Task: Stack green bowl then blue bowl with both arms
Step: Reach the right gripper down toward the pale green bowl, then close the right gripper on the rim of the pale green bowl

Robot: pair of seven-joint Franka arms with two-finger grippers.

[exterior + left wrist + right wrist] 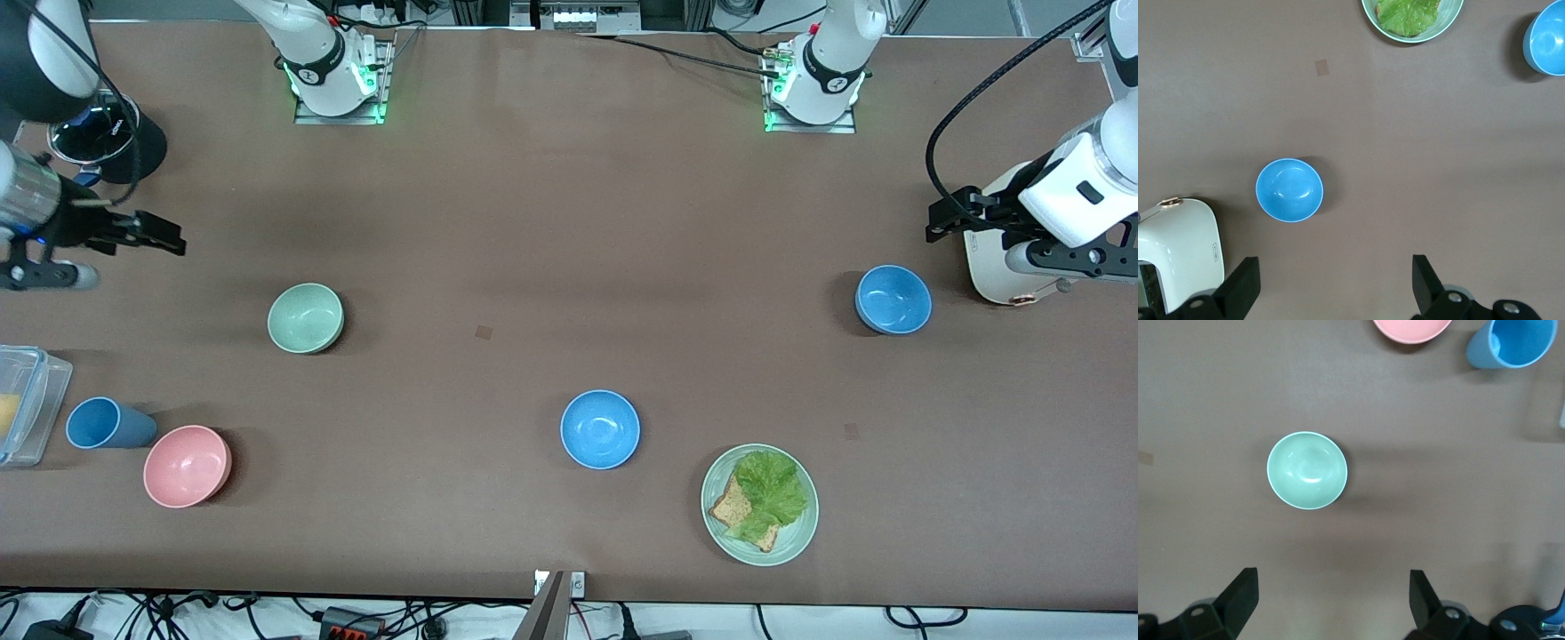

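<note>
Next, my right gripper picks up the green bowl by its rim (338, 332) to stack the green bowl (305, 317).
The pale green bowl (305, 317) sits upright on the brown table toward the right arm's end; it also shows in the right wrist view (1307, 470). One blue bowl (893, 300) sits toward the left arm's end and shows in the left wrist view (1289, 189). A second, identical blue bowl (600, 428) sits mid-table, nearer the front camera (1548, 37). My right gripper (164, 236) (1333, 597) is open and empty, up over bare table apart from the green bowl. My left gripper (944, 218) (1336, 280) is open and empty, up over bare table beside the first blue bowl.
A pink bowl (187, 465), a blue cup (107, 423) and a clear box (22, 404) lie at the right arm's end. A green plate (791, 542) of lettuce and bread sits near the front edge. A white appliance (991, 267) stands under the left arm. A black pot (133, 147) stands near the right arm.
</note>
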